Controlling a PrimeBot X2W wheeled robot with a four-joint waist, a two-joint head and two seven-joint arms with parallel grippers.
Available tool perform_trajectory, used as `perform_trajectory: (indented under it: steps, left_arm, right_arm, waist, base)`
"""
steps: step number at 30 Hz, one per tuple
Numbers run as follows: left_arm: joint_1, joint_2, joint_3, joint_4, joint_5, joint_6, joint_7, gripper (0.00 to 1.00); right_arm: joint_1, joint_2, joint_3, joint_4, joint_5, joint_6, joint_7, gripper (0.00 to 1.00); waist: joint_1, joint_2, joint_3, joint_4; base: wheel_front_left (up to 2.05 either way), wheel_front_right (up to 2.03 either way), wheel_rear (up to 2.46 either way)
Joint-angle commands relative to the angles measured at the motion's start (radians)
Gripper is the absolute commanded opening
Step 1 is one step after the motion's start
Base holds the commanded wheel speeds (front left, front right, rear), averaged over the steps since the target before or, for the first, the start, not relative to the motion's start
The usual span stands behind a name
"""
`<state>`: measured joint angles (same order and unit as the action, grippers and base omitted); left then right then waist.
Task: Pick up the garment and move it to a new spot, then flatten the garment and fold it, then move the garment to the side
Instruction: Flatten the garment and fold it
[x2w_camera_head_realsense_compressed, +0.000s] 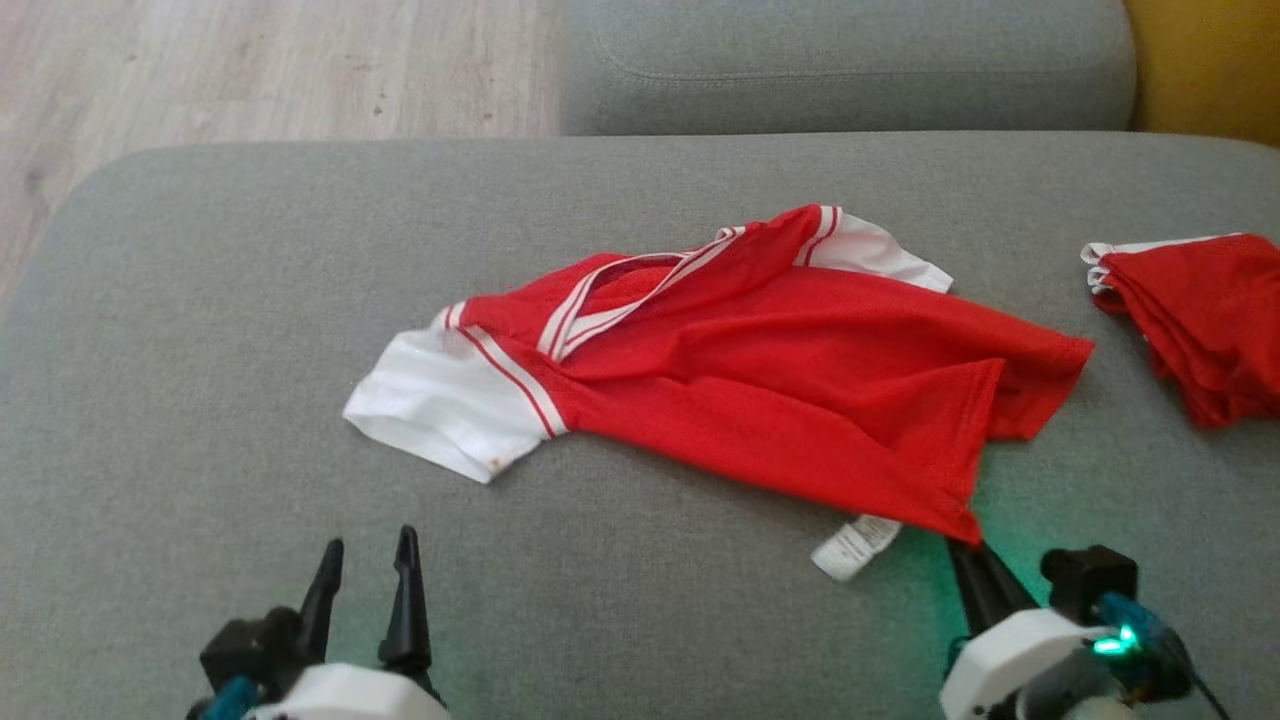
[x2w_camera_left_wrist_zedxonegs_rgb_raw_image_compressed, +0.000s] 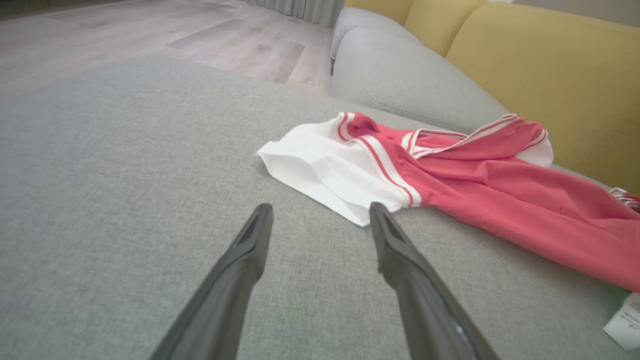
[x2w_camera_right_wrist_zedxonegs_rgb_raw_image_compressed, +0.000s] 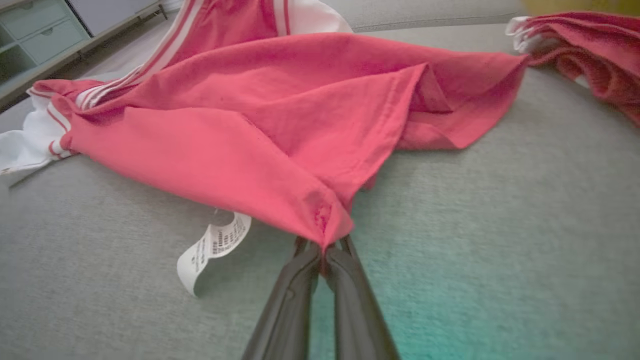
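The left gripper grabs the garment by its white sleeve next, to flatten it.
A red garment with white sleeves and striped trim lies crumpled across the grey cushion. My right gripper is shut on its near bottom corner; in the right wrist view the red hem is pinched between the two dark fingers. A white care label sticks out beside that corner. My left gripper stands open at the lower left, a little short of the white sleeve, with nothing between its fingers.
A second red garment, folded, lies at the cushion's right edge. A grey seat cushion sits behind, with yellow cushions beyond it. Wooden floor lies past the cushion's far left edge.
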<state>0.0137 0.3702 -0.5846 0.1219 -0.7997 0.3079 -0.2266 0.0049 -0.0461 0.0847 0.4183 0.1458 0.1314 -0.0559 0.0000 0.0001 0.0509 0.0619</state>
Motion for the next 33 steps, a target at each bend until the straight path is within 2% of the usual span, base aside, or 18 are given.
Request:
perform_trajectory:
  steps: [1,8,17,21,22,24,25,26,27,28,29,33]
  left_arm:
    - [-0.071,0.024,0.037,-0.025,0.002,-0.001,0.002,1.00]
    - [-0.190,0.014,0.057,0.060,-0.025,-0.027,0.053,1.00]
    - [-0.354,-0.041,0.074,0.308,-0.084,-0.048,0.147,1.00]
    - [-0.400,-0.049,0.053,0.393,-0.092,-0.081,0.195,1.00]
    - [-0.412,-0.054,0.039,0.416,-0.098,-0.106,0.220,1.00]
    - [-0.417,-0.055,0.027,0.427,-0.098,-0.127,0.231,1.00]
    - [-0.418,-0.055,0.024,0.429,-0.096,-0.132,0.228,0.63]
    - [-0.418,-0.055,0.023,0.429,-0.094,-0.134,0.222,0.33]
    - [-0.418,-0.055,0.023,0.429,-0.094,-0.134,0.222,0.33]
    - [-0.415,-0.055,0.021,0.426,-0.092,-0.136,0.215,0.03]
    - [-0.412,-0.055,0.020,0.421,-0.090,-0.139,0.209,0.00]
    - [-0.393,-0.044,0.023,0.375,-0.076,-0.139,0.164,0.00]
  right_arm:
    - [-0.012,-0.004,0.007,-0.046,-0.012,-0.001,0.005,0.00]
    - [0.014,-0.004,-0.094,-0.163,-0.072,-0.001,0.060,0.00]
    - [-0.022,-0.004,-0.082,-0.244,-0.077,-0.001,0.098,0.00]
    - [-0.039,-0.004,-0.067,-0.255,-0.075,-0.001,0.101,0.00]
    - [-0.045,-0.004,-0.065,-0.256,-0.075,-0.001,0.100,0.00]
    - [-0.051,-0.004,-0.066,-0.259,-0.074,-0.001,0.097,0.00]
    - [-0.053,-0.004,-0.068,-0.261,-0.074,-0.001,0.095,0.00]
    - [-0.056,-0.004,-0.069,-0.263,-0.074,-0.001,0.093,0.00]
    - [-0.056,-0.004,-0.069,-0.263,-0.074,-0.001,0.093,0.00]
    - [-0.058,-0.004,-0.072,-0.266,-0.074,-0.001,0.090,0.00]
    - [-0.060,-0.004,-0.074,-0.268,-0.075,-0.001,0.087,0.00]
    - [-0.072,-0.004,-0.084,-0.290,-0.076,-0.001,0.082,0.00]
  waist:
    - [0.0000,-0.0001,0.005,-0.005]
    - [0.0000,-0.0001,0.042,-0.028]
    - [0.0000,-0.0001,0.119,-0.064]
    - [0.0000,-0.0001,0.142,-0.076]
    - [0.0000,-0.0001,0.147,-0.079]
    - [0.0000,-0.0001,0.148,-0.081]
    - [0.0000,-0.0001,0.147,-0.082]
    - [0.0000,-0.0001,0.145,-0.083]
    - [0.0000,-0.0001,0.145,-0.083]
    - [0.0000,-0.0001,0.142,-0.083]
    - [0.0000,-0.0001,0.137,-0.083]
    - [0.0000,-0.0001,0.109,-0.080]
  base:
    - [0.00,0.00,0.00]
    - [0.00,0.00,0.00]
    - [0.00,0.00,0.00]
    - [0.00,0.00,0.00]
    - [0.00,0.00,0.00]
    - [0.00,0.00,0.00]
    - [0.00,0.00,0.00]
    - [0.00,0.00,0.00]
    - [0.00,0.00,0.00]
    - [0.00,0.00,0.00]
    - [0.00,0.00,0.00]
    - [0.00,0.00,0.00]
